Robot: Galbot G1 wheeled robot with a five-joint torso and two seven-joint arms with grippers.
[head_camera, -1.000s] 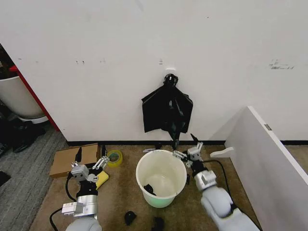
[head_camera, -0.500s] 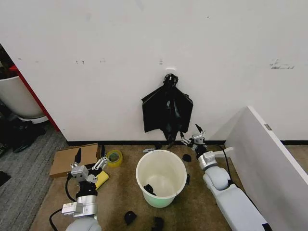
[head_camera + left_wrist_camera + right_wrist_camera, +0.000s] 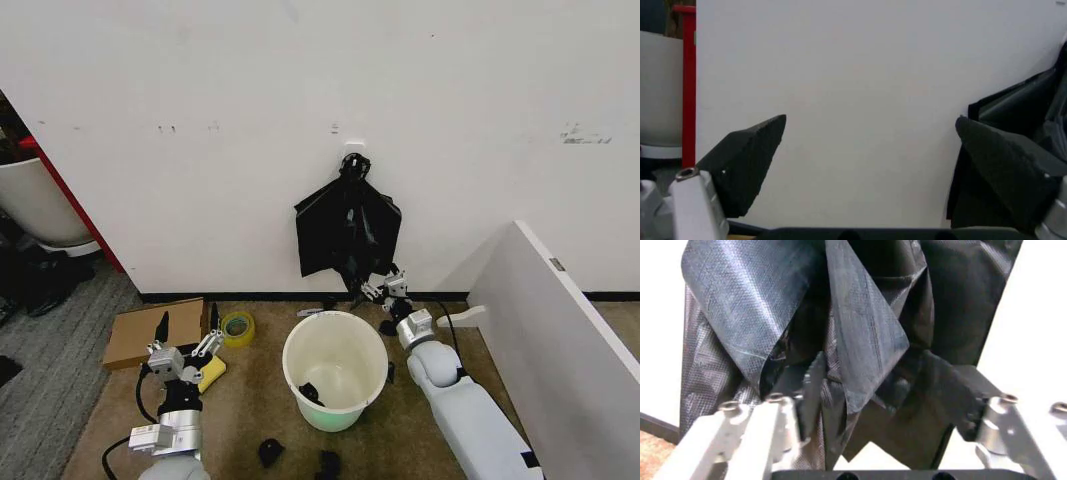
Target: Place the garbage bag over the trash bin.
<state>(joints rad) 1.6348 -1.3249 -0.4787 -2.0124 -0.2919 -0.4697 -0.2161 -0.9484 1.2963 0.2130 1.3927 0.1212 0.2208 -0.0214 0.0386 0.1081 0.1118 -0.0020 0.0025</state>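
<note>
My right gripper grabs the hanging black sheet by its lower edge (image 3: 356, 285) next, to place a garbage bag over the trash bin (image 3: 335, 368).
The trash bin (image 3: 335, 368), a round cream-white pail, stands open on the carpet below the wall. Above it a flat black plastic bundle (image 3: 347, 230) hangs from a wall hook, gathered to a knot on top. I cannot make out a single loose garbage bag. My right gripper (image 3: 383, 287) is closing at the bundle's lower right edge. In the right wrist view its fingers (image 3: 810, 390) stand either side of hanging shiny black folds (image 3: 860, 355). My left gripper (image 3: 185, 345) is open and low to the left of the bin, pointing at the wall (image 3: 870, 135).
Small black lumps lie on the floor (image 3: 270, 452) in front of the bin, and one lies inside it (image 3: 310, 392). A cardboard box (image 3: 150, 330) and a yellow tape roll (image 3: 238, 327) sit at the left. A white panel (image 3: 560, 340) runs along the right.
My right arm has reached from beside the bin's rim down and forward to the wall, bringing its closing gripper to the hanging bundle's lower edge. The left arm has stayed put.
</note>
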